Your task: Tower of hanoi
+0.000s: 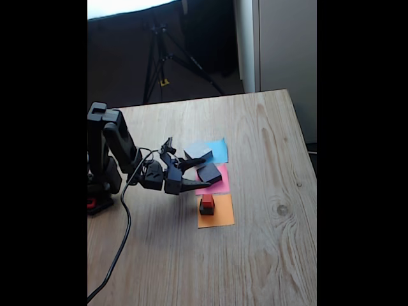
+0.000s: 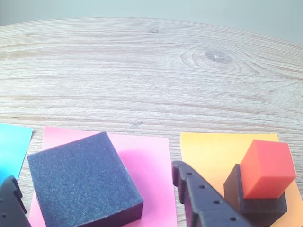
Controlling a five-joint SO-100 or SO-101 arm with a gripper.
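Observation:
My gripper grabs the medium black block by its opposite sides next, to stack that block on the large flat grey block point(image 1: 198, 152).
The medium black block point(image 1: 210, 173) point(image 2: 85, 182) lies flat on a pink paper square point(image 2: 151, 156). My gripper point(image 1: 205, 172) point(image 2: 94, 176) is open and straddles it, one finger on each side. In the wrist view pink paper shows between the block and the right finger point(image 2: 199, 198). On the orange square the tiny red cube point(image 1: 208, 199) point(image 2: 267, 168) sits on the small black cube point(image 1: 206, 209) point(image 2: 258, 205). The large flat grey block point(image 1: 198, 152) rests on the blue square point(image 1: 220, 150).
The wooden table point(image 1: 268, 255) has open room in front and to the right of the squares. The arm's base point(image 1: 102, 178) stands at the left edge, with a cable point(image 1: 121, 248) trailing forward. A tripod point(image 1: 162, 57) stands on the floor behind the table.

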